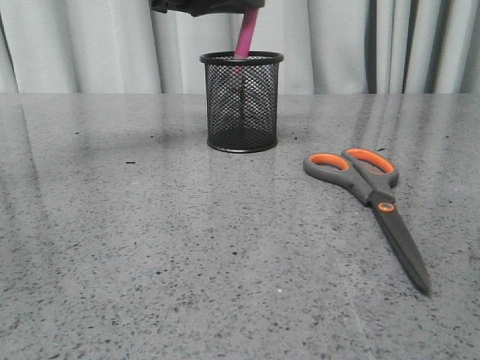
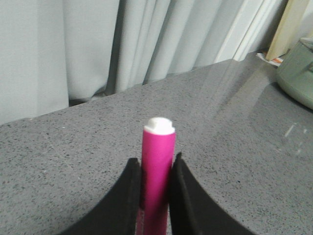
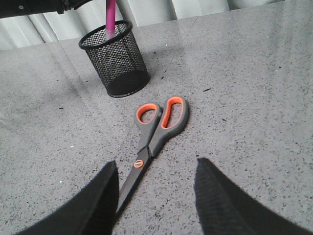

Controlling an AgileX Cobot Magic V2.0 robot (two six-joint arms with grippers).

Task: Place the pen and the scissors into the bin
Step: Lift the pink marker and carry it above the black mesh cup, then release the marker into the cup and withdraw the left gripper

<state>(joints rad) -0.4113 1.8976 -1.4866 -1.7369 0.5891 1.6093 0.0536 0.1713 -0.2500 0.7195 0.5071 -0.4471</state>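
The pink pen's lower part reaches down inside the black mesh rim (image 1: 241,57), so my left gripper should open, and the pen would rest in the bin (image 1: 241,102).
The black mesh bin (image 1: 241,102) stands upright at the back middle of the table. My left gripper (image 2: 155,164) is shut on the pink pen (image 2: 158,171) and holds it upright above the bin. The pen's lower part (image 1: 245,39) reaches down inside the bin, also seen in the right wrist view (image 3: 110,18). The scissors (image 1: 369,196) lie flat and closed to the right of the bin, blades pointing toward the front. My right gripper (image 3: 155,169) is open above the table, with the scissors' blades (image 3: 133,180) near its one finger. The bin shows there too (image 3: 115,59).
Grey curtains hang behind the table. A pale green object (image 2: 297,73) stands on the table in the left wrist view. The grey speckled table (image 1: 150,247) carries nothing else in view.
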